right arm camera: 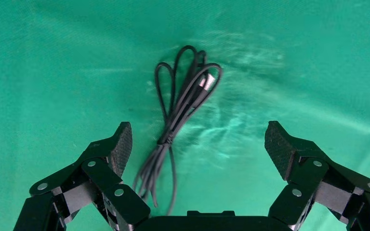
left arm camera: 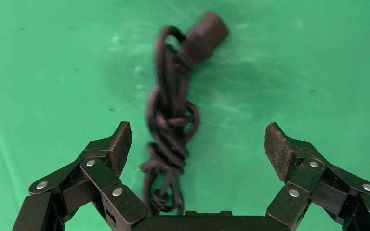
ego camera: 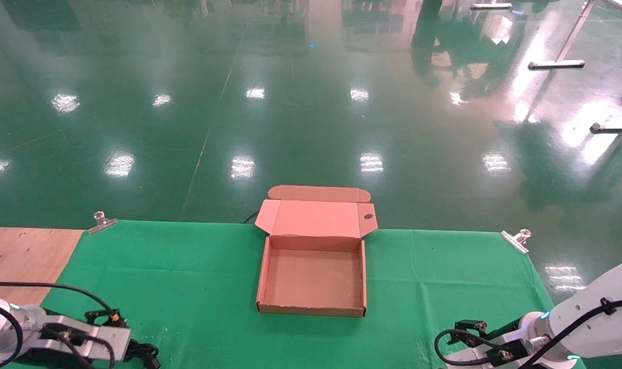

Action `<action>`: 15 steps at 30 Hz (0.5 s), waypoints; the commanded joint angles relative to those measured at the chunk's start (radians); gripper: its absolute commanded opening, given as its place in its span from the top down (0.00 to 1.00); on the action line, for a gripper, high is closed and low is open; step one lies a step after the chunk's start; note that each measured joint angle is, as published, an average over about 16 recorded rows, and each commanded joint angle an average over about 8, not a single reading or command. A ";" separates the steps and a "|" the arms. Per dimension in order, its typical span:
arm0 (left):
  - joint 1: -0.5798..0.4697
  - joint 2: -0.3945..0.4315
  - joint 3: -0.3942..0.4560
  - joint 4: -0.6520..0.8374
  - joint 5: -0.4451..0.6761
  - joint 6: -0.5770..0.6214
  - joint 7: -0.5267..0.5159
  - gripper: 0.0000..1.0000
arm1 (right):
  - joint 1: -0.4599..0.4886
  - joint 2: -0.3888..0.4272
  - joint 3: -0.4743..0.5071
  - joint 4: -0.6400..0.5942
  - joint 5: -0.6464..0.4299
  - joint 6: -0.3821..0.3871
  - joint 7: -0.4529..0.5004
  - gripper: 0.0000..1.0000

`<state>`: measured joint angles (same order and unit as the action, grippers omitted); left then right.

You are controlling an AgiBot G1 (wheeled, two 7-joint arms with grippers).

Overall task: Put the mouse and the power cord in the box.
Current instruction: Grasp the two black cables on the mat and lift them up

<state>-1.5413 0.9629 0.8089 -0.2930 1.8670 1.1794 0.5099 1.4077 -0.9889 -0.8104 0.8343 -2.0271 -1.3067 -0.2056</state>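
Note:
My right gripper grabs the bundle's tied middle next, since slack loops fan out at both ends of the thin black cable bundle.
The box lies open in the middle of the green cloth, nothing inside it, its lid folded back away from me. The power cord, a black looped bundle with a chunky plug, lies on the cloth beneath my left gripper. That gripper is open, and the bundle sits between its fingers, close to one pad. My right gripper is open too, over a thin black cable bundle with a silver plug. The mouse is out of view.
The left arm is low at the cloth's near left corner and the right arm at the near right. Metal clips pin the cloth's far corners. Bare wood shows at left. Beyond the table is glossy green floor.

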 commanded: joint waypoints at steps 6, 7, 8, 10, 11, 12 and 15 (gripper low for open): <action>-0.014 0.022 -0.024 0.121 -0.035 -0.046 0.080 0.14 | 0.019 -0.038 -0.003 -0.144 0.013 0.016 -0.081 0.58; -0.017 0.025 -0.025 0.134 -0.036 -0.052 0.087 0.26 | 0.021 -0.041 -0.003 -0.160 0.014 0.018 -0.090 0.71; -0.020 0.028 -0.025 0.146 -0.036 -0.057 0.093 0.39 | 0.023 -0.044 -0.003 -0.175 0.015 0.020 -0.099 0.83; -0.027 0.033 -0.027 0.165 -0.038 -0.069 0.104 0.64 | 0.027 -0.047 -0.003 -0.202 0.017 0.023 -0.117 0.99; -0.031 0.036 -0.028 0.174 -0.038 -0.075 0.110 0.76 | 0.029 -0.049 -0.002 -0.214 0.017 0.025 -0.125 1.00; -0.035 0.038 -0.028 0.181 -0.038 -0.082 0.116 0.89 | 0.033 -0.050 -0.002 -0.226 0.018 0.027 -0.134 1.00; -0.043 0.044 -0.030 0.201 -0.040 -0.103 0.129 1.00 | 0.042 -0.052 -0.001 -0.257 0.019 0.032 -0.156 1.00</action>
<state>-1.5821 1.0077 0.7794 -0.0946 1.8275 1.0801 0.6362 1.4492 -1.0413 -0.8110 0.5782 -2.0070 -1.2746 -0.3590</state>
